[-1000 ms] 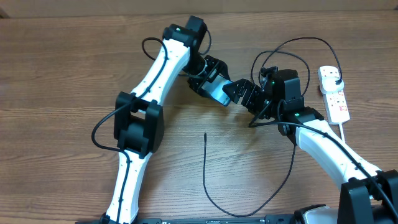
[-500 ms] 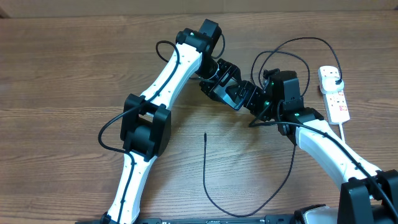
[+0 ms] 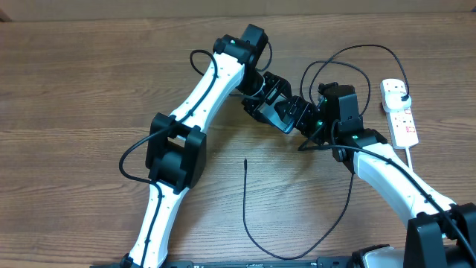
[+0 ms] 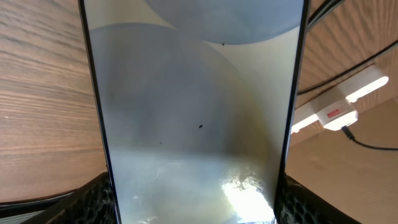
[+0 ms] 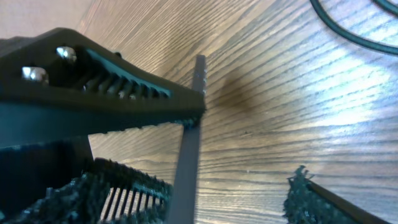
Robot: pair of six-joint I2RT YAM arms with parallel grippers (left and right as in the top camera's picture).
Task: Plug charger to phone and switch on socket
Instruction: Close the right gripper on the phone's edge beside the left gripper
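Note:
I should close my right gripper on the phone's edge [image 3: 288,120] [image 5: 182,194] now, because the phone's edge runs down between its fingers and past them.
My left gripper [image 3: 274,104] is shut on the phone [image 3: 281,115] and holds it above the table's middle. In the left wrist view the phone's pale screen [image 4: 193,112] fills the frame between the two fingers [image 4: 193,202]. My right gripper [image 3: 301,119] is open around the phone's other end. In the right wrist view the phone shows edge-on [image 5: 186,168] near the left finger, with a gap to the right finger [image 5: 205,202]. The charger's connector tip [image 3: 245,161] lies free on the table, below both grippers. The socket [image 3: 399,112] lies at the right edge with the black plug [image 3: 400,91] in it.
The charger cable [image 3: 256,242] loops along the front of the table and up under the right arm; more black cable [image 5: 348,31] curls behind the right gripper. The socket [image 4: 339,106] shows beyond the phone in the left wrist view. The wooden table [image 3: 74,112] has free room at left.
My left arm has moved right with the phone, bringing it in between the right gripper's fingers. The right arm, charger tip and socket have stayed put.

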